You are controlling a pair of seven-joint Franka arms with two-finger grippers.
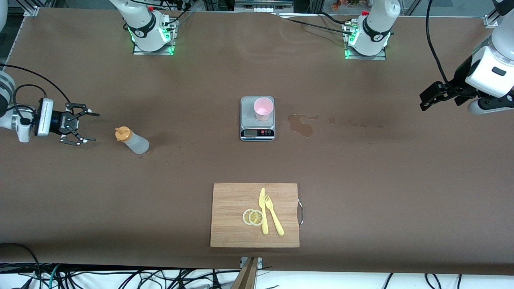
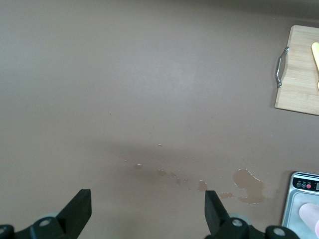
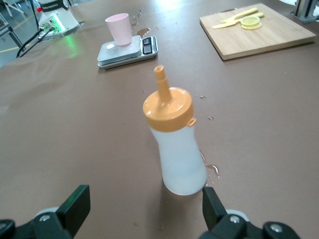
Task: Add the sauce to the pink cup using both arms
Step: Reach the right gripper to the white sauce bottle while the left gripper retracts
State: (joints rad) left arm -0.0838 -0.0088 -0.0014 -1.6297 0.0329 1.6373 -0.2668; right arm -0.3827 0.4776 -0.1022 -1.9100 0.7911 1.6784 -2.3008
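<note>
My right gripper grabs the sauce bottle by its whitish body below the orange cap [image 1: 137, 143] next. Then it pours into the pink cup [image 1: 263, 108].
The sauce bottle [image 1: 132, 140], whitish with an orange nozzle cap, stands upright on the table toward the right arm's end. My right gripper [image 1: 95, 127] is open beside it, low over the table and apart from it. In the right wrist view the bottle [image 3: 177, 144] stands just ahead of the open right gripper [image 3: 144, 209]. The pink cup [image 1: 263, 108] stands on the scale's plate at mid table; it also shows in the right wrist view [image 3: 119, 29]. My left gripper [image 1: 431, 98] is open and empty, up over the left arm's end of the table [image 2: 148, 211].
The grey scale [image 1: 257, 128] holds the cup. Wet stains [image 1: 301, 125] lie beside it toward the left arm's end. A wooden cutting board [image 1: 233, 216] nearer the camera carries a yellow knife [image 1: 263, 210], a yellow fork [image 1: 274, 214] and lemon slices [image 1: 253, 217].
</note>
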